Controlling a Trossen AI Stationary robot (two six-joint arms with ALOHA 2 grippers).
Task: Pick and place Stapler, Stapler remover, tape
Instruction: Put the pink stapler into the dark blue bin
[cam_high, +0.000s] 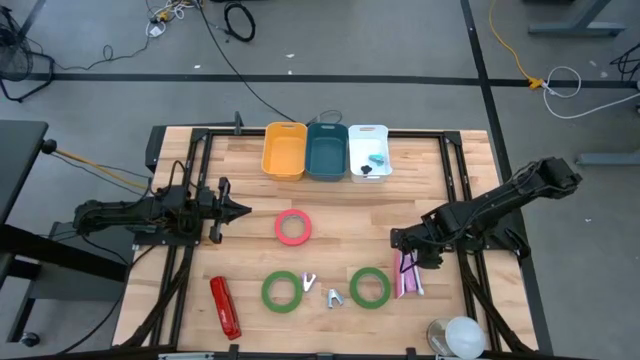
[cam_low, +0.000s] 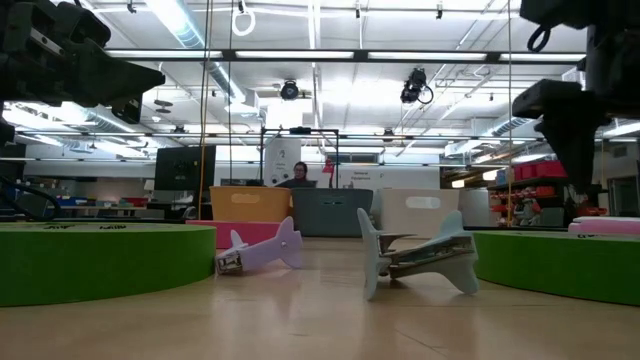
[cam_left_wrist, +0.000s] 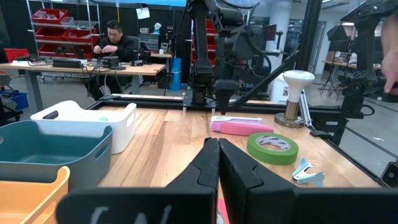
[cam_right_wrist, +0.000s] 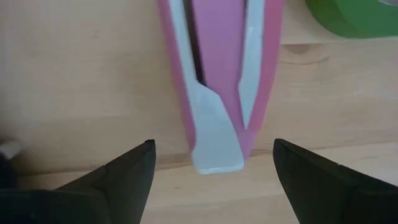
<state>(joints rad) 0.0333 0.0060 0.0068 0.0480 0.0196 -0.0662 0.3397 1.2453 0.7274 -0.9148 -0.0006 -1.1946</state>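
The robot's right gripper will next grip the pink stapler by its white blunt end (cam_right_wrist: 217, 148), to put the stapler into the teal bin.
A pink stapler (cam_high: 408, 273) lies flat near the table's right side, and its end (cam_right_wrist: 216, 158) shows between my right gripper's open fingers. My right gripper (cam_right_wrist: 211, 148) hovers above that end, pointing down, one finger on each side and touching nothing. A pinkish-red tape roll (cam_high: 293, 227) lies mid-table. Two green rolls (cam_high: 282, 291) (cam_high: 369, 287) lie flat nearer the near edge. Two staple removers (cam_high: 308, 283) (cam_high: 333, 297) rest between the green rolls. A red stapler (cam_high: 225, 307) lies near the front left. My left gripper (cam_high: 235, 210) waits shut, left of the pinkish-red roll.
Orange (cam_high: 284, 151), teal (cam_high: 327, 150) and white (cam_high: 368, 152) bins stand in a row at the far edge; the white one holds small items. A white-domed object (cam_high: 458, 335) stands at the near right corner. Black frame rails run along both table sides.
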